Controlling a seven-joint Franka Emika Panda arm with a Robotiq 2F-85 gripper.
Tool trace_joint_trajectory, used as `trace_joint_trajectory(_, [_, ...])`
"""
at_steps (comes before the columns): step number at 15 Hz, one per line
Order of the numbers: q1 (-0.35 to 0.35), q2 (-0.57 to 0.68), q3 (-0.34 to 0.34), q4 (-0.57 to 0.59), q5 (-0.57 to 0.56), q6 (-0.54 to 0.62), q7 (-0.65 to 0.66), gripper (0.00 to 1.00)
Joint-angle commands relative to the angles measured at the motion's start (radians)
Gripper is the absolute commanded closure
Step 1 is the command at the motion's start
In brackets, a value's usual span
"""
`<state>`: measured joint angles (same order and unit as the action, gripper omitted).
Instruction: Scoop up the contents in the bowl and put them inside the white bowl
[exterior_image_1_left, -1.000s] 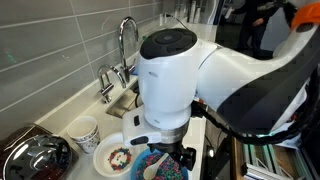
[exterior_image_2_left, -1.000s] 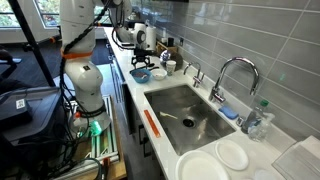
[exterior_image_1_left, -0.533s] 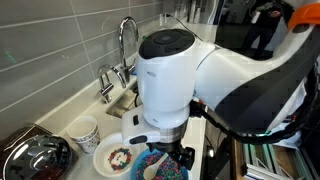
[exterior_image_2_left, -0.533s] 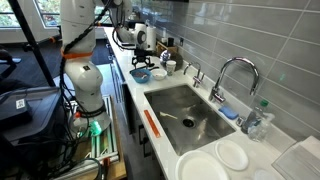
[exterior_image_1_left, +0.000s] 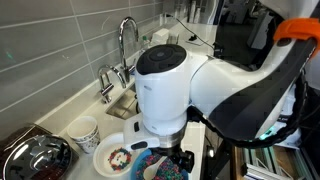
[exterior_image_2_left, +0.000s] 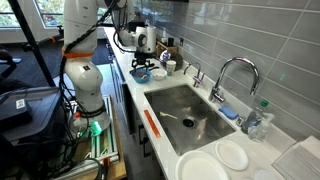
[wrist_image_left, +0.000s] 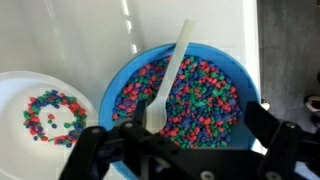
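The robot's gripper should hold the white plastic spoon (wrist_image_left: 170, 75) by its handle next, so the scoop end of the spoon stays free to scoop the beads.
In the wrist view the bright blue bowl (wrist_image_left: 222, 55) sits in the middle, heaped with the contents (wrist_image_left: 200, 100), tiny blue, red, pink and green beads. A white plastic spoon (wrist_image_left: 170, 75) lies in the beads, its handle pointing to the far rim. Left of it stands the white bowl (wrist_image_left: 18, 100), holding a small ring of the same beads. My gripper (wrist_image_left: 178, 135) hovers open just above the blue bowl, one finger at each side, nothing between them. In an exterior view the arm covers part of the blue bowl (exterior_image_1_left: 143, 166), beside the white bowl (exterior_image_1_left: 103, 150).
A patterned white cup (exterior_image_1_left: 85, 132) and a shiny dark metal pan (exterior_image_1_left: 35, 155) stand beyond the white bowl. Further along the counter are the steel sink (exterior_image_2_left: 185, 112), the faucet (exterior_image_2_left: 232, 72) and white plates (exterior_image_2_left: 232, 154). A tiled wall runs behind.
The arm's upper links have swung a little in an exterior view. The gripper stays open over the blue bowl, and the spoon and beads have not moved.
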<state>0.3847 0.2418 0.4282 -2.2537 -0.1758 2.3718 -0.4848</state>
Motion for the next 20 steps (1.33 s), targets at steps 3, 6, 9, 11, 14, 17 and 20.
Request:
trace_joint_trajectory(3, [0.003, 0.032, -0.012, -0.006, -0.030, 0.049, 0.047, 0.00])
trace_joint_trajectory(6, [0.006, 0.046, -0.021, -0.003, -0.049, 0.061, 0.068, 0.02])
trace_joint_trajectory(9, [0.009, 0.059, -0.028, -0.003, -0.069, 0.073, 0.089, 0.04])
trace_joint_trajectory(11, [0.011, 0.064, -0.031, -0.005, -0.081, 0.074, 0.104, 0.06])
trace_joint_trajectory(14, [0.015, 0.071, -0.035, -0.003, -0.096, 0.071, 0.128, 0.12])
trace_joint_trajectory(17, [0.021, 0.079, -0.043, 0.004, -0.122, 0.062, 0.156, 0.20])
trace_joint_trajectory(20, [0.025, 0.088, -0.050, 0.009, -0.143, 0.063, 0.175, 0.31])
